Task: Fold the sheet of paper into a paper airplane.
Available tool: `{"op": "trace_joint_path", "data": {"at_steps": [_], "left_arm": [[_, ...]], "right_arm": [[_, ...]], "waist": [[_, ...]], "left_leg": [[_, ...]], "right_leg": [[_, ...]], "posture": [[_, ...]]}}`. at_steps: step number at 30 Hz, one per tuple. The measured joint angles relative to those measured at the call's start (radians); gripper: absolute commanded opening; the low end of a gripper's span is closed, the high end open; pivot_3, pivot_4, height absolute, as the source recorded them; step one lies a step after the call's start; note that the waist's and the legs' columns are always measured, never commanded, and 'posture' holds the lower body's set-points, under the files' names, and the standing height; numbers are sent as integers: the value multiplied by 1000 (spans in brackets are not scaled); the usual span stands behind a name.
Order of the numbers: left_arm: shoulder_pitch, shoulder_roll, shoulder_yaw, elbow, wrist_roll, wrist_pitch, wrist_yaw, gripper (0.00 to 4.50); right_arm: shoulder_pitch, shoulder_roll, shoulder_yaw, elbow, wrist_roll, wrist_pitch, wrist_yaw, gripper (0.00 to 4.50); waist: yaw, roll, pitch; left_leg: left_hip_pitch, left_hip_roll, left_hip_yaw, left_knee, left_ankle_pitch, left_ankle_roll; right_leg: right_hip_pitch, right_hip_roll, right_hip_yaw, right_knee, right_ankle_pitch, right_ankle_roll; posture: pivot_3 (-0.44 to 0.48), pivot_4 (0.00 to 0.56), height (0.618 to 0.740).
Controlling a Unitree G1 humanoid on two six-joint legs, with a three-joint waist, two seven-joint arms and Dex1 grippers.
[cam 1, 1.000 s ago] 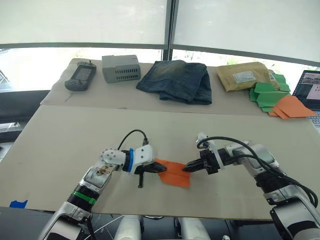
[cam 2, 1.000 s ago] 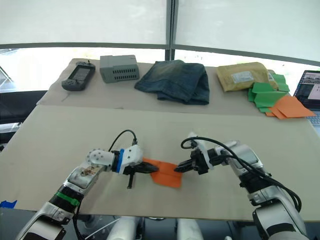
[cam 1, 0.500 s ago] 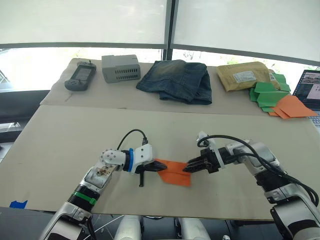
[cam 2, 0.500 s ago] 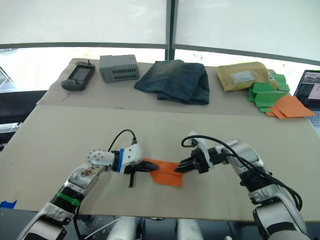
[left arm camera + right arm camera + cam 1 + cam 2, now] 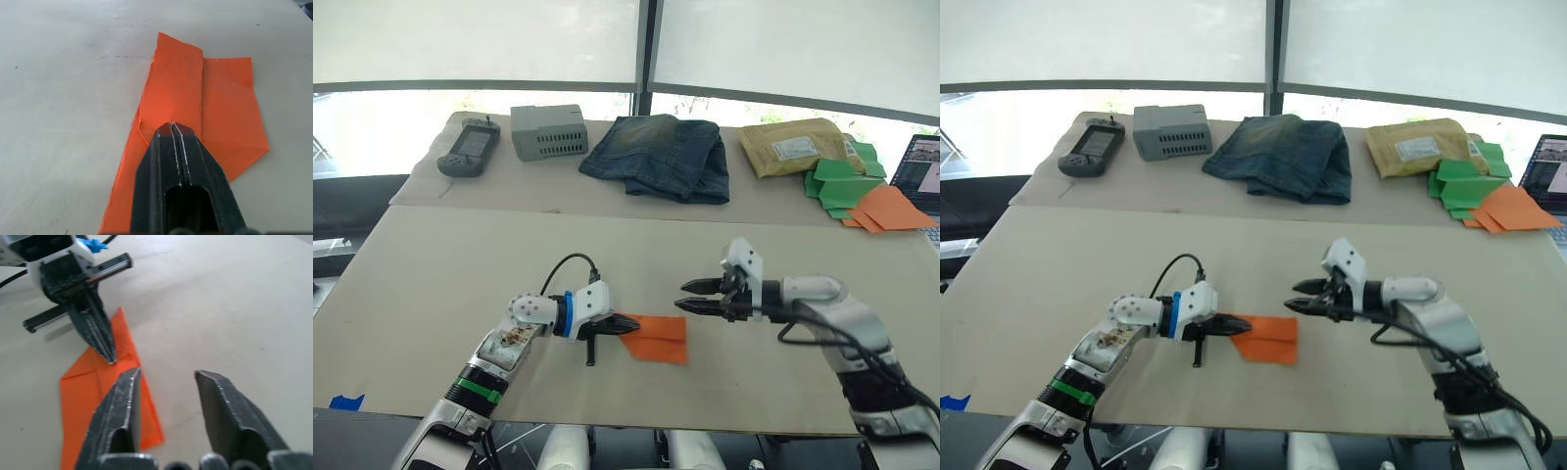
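The orange sheet (image 5: 656, 341) needs to be folded into a paper airplane, so my right gripper needs to grab it by its straight short edge (image 5: 686, 340) next.
The sheet of paper (image 5: 656, 338) lies flat near the table's front edge, bright orange, folded into a pointed wedge with layered flaps (image 5: 195, 103). My left gripper (image 5: 631, 322) is shut, and its closed tips (image 5: 172, 127) rest on the paper's left end. No paper shows between its fingers. My right gripper (image 5: 683, 296) hovers open just above and to the right of the paper's right edge, apart from it. In the right wrist view the paper (image 5: 93, 396) and the left gripper are off to the left, with mostly bare table between its two fingers (image 5: 120, 406).
Along the back of the table are a handheld controller (image 5: 468, 149), a grey box (image 5: 548, 131), folded jeans (image 5: 658, 157) and a padded envelope (image 5: 798, 147). Green paper shapes (image 5: 842, 181), paler orange pieces (image 5: 886, 208) and a laptop (image 5: 920, 166) sit at the far right.
My right gripper has let go of the paper's right edge, lifted up and to the right, and opened. The left gripper and the paper have stayed put.
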Motion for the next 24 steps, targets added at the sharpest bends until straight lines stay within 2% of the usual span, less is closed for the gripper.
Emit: {"op": "trace_joint_path", "data": {"at_steps": [2,5,11,19,24], "left_arm": [[1,0,5,0,-10,10,-9,0],[6,2,8,-2,-27,30,-19,0],[7,17,8,-9,-32,36,-39,0],[6,20,5,-6,-31,30,-53,0],[1,9,-9,3,-31,24,-64,0]], "right_arm": [[74,76,1,-81,26,14,-75,84],[151,118,6,-130,9,10,-176,84],[234,169,80,-130,-42,10,-290,84],[250,208,64,-101,-13,47,-349,84],[323,154,12,-122,11,37,-341,84]], "waist": [[-2,0,0],[-3,0,0],[-10,0,0],[-12,0,0],[1,2,-2]], "left_leg": [[-1,0,0,1,0,0],[-1,0,-1,2,0,0],[-1,0,-1,1,0,0],[0,1,-1,1,0,0],[0,-1,0,1,0,0]], "right_leg": [[-1,0,0,0,0,0],[-1,-2,1,-1,-2,-4],[-2,-2,2,-1,-3,-5],[-1,-1,1,-1,-3,-5],[1,-2,1,-3,-4,-4]], "posture": [[0,150,722],[0,150,722],[0,150,722],[0,150,722],[0,150,722]]}}
